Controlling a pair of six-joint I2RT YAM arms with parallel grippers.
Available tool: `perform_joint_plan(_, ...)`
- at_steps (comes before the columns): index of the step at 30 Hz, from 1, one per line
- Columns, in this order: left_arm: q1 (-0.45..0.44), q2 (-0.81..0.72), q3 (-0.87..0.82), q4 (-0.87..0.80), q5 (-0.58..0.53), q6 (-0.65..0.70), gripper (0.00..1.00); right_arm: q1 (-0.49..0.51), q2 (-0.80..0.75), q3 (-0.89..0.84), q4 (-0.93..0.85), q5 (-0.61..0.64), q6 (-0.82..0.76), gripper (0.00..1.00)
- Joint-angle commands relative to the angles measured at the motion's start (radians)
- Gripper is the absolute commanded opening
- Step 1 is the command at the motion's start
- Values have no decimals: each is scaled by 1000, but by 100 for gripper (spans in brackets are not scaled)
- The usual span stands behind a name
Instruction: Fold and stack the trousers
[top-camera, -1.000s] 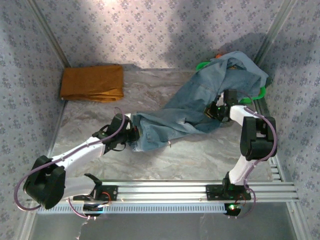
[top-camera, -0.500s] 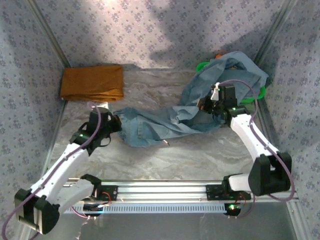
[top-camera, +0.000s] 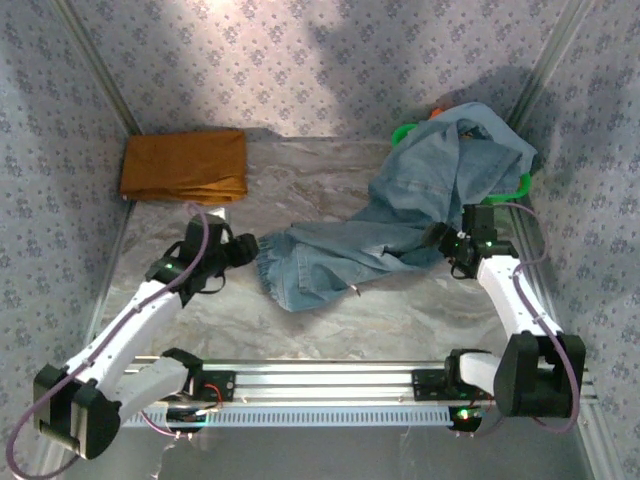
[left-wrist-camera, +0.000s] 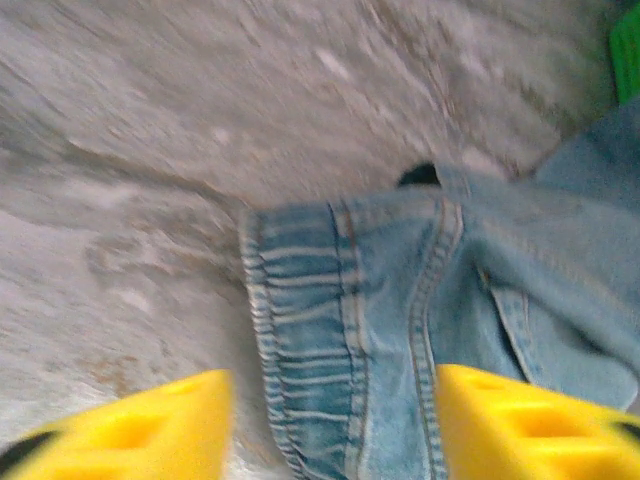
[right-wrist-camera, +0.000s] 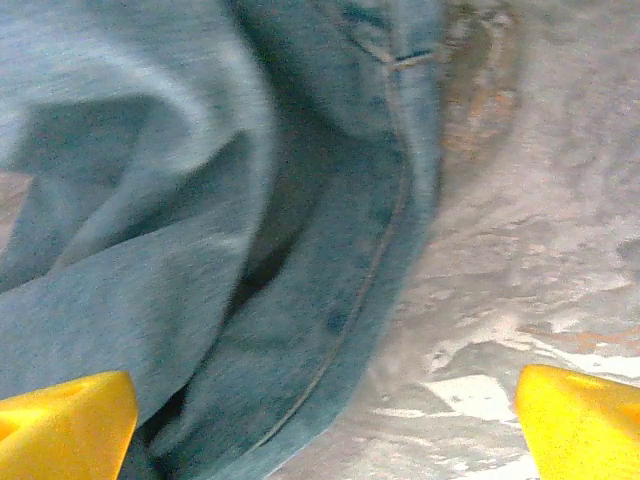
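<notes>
My right gripper grips the trousers' seamed fold (top-camera: 437, 246) (right-wrist-camera: 318, 392) next, away from the waistband, to draw the trousers off the basket for folding.
The trousers (top-camera: 330, 255), mid-blue denim, run from the green basket at the back right down to the middle of the table. Their gathered waistband (left-wrist-camera: 300, 300) is the end nearest my left gripper. In the top view my left gripper (top-camera: 248, 250) is at that waistband's left edge. It is open, and in its wrist view (left-wrist-camera: 335, 430) the band lies between the yellow fingers (left-wrist-camera: 130, 425). My right gripper (top-camera: 440, 240) is open at the cloth's right edge. In its wrist view (right-wrist-camera: 325, 425) a seamed fold of denim (right-wrist-camera: 200, 200) lies between widely spread fingers (right-wrist-camera: 60, 420).
An orange-brown folded garment (top-camera: 185, 165) lies at the back left. The green basket (top-camera: 402, 130) stands in the back right corner under draped denim. The marbled table (top-camera: 330, 170) is walled on three sides. A metal rail (top-camera: 400, 380) runs along the near edge.
The left gripper pulled the waistband leftward, then opened beside it. The right gripper slid down and right, from on top of the cloth to its edge. The trousers now lie more spread out.
</notes>
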Motion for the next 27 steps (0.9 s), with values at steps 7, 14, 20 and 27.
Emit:
perform_joint_plan(7,-35,290,-47,314,17,14,100,-132,259,-23,364,-236,-10,99)
perform_joint_plan(14,13,555,0,556,131,30,86,-125,388,-4,565,-370,-36,90)
perform_joint_plan(20,63,658,14,604,206,18,6,-116,441,71,542,-414,-57,18)
perform_joint_plan(27,76,449,85,389,121,76,0,-6,149,135,338,-260,-117,0)
